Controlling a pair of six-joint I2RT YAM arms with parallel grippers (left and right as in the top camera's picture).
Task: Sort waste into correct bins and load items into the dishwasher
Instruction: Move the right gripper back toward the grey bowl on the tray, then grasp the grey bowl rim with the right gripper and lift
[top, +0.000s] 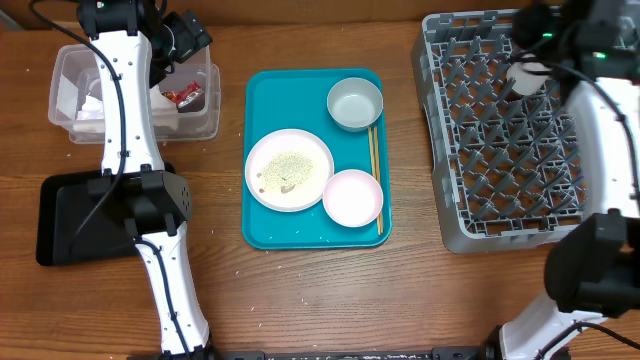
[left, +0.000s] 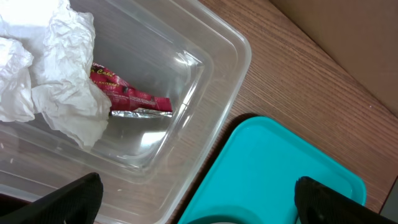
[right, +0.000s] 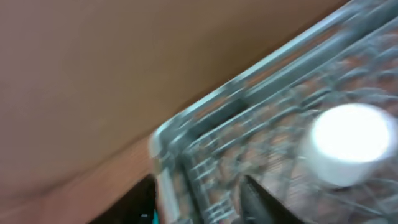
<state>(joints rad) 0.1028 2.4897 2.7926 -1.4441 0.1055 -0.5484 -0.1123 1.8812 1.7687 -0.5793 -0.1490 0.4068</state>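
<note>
The far bowl on the teal tray needs to be turned and loaded into the rack (top: 500, 140), so the right gripper should pick it up by its rim next.
My left gripper (top: 188, 40) (left: 199, 205) is open and empty above the right end of the clear tub (top: 205, 125) (left: 205, 74). In the tub lie the crumpled napkin (top: 85, 100) (left: 56, 74) and the red sauce packet (top: 186, 95) (left: 130, 96). The white plate (top: 289, 170) with rice, two bowls (top: 355, 103) (top: 352, 197) and the chopsticks (top: 375, 170) sit on the teal tray (top: 260, 90) (left: 280, 174). My right gripper (top: 535, 45) (right: 196, 202) is open and empty over the far side of the grey dish rack (top: 500, 140) (right: 205, 124). The white cup (top: 530, 76) (right: 348, 143) stands in the rack.
The black tray (top: 65, 215) lies at the left, partly under my left arm. A few white specks are scattered on the wood near the teal tray. The right wrist view is blurred by motion. Wood lies between the teal tray and the rack.
</note>
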